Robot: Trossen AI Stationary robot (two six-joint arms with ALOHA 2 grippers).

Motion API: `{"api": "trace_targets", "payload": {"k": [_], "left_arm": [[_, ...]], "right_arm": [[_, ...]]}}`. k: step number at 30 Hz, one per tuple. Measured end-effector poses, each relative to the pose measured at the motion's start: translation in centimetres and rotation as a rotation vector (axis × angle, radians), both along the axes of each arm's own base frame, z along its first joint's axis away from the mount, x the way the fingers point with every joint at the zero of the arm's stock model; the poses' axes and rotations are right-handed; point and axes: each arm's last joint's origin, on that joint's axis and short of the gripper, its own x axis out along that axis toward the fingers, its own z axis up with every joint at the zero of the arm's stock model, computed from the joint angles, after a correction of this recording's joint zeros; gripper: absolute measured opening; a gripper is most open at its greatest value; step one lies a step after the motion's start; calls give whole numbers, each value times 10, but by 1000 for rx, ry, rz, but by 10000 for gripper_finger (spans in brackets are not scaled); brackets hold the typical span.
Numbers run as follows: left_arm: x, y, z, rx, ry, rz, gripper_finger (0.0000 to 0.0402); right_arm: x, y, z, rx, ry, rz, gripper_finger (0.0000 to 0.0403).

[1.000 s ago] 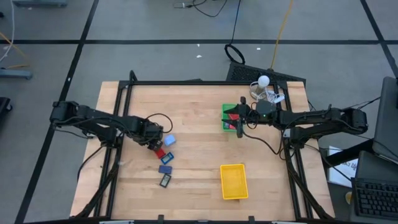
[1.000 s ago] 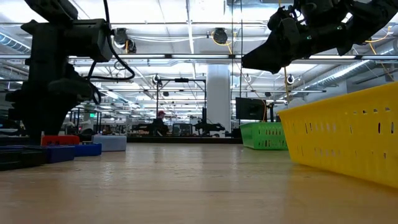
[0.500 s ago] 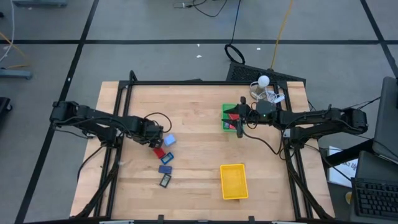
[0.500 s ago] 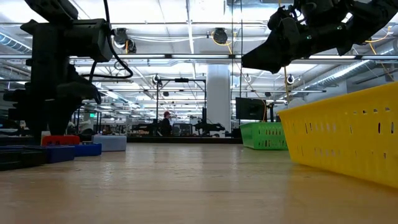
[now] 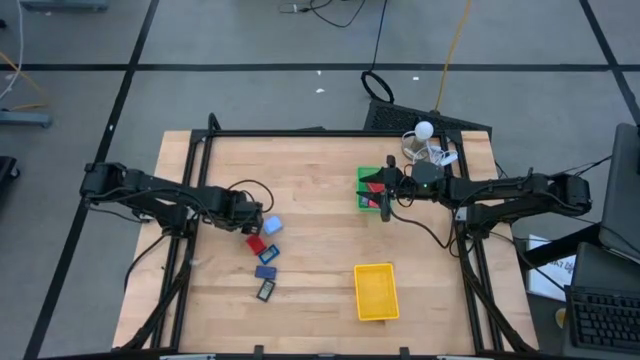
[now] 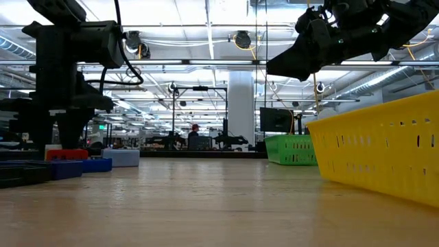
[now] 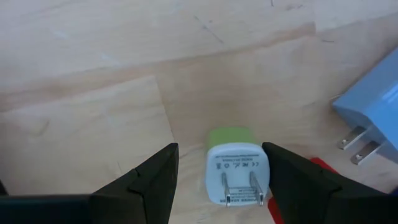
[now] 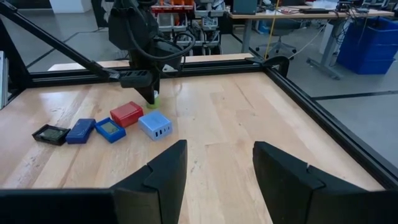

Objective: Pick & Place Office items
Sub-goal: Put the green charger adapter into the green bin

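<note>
The plug's white body [image 7: 237,175] is ready for my left gripper to close on. Both fingers reach down square to the body's flat sides above the wood.
My left gripper [image 5: 252,224] is open and points down at the table, at the far end of the row of office items. In the left wrist view its fingers [image 7: 219,152] stand on either side of a small white and green plug [image 7: 236,171] that lies on the wood, without touching it. Beside it lie a light blue charger [image 5: 270,227], a red piece [image 5: 257,244], two blue pieces [image 5: 267,262] and a dark rectangle [image 5: 265,290]. My right gripper [image 5: 384,198] hangs open above the green tray [image 5: 370,190], holding nothing.
The yellow tray [image 5: 376,291] sits near the table's near edge, right of centre. A black frame [image 5: 300,133] runs around the table. Bare wood lies between the row of pieces and the two trays. A white ball on a stand [image 5: 424,130] is at the far right corner.
In the low view my left gripper has turned about its wrist above the pieces while shifting slightly across the table; its fingers now point straight down. Nothing on the table has moved.
</note>
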Motion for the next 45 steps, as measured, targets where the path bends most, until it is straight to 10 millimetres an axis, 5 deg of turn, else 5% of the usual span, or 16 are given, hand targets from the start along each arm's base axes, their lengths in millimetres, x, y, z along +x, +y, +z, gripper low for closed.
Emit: {"api": "trace_targets", "payload": {"k": [7,15,20,36,45], "left_arm": [[0,0,0,-8,-1,17,225],[0,2,0,-16,-1,4,133],[2,8,1,66,-18,-140,133],[41,25,36,264,-570,-422,133],[63,41,44,451,-742,-533,133]], "right_arm": [[0,0,0,-2,0,0,171],[0,0,1,-9,-9,1,171],[0,0,1,-9,-8,0,171],[0,0,1,-10,-8,-2,171],[0,0,1,-10,-8,-3,171]]}}
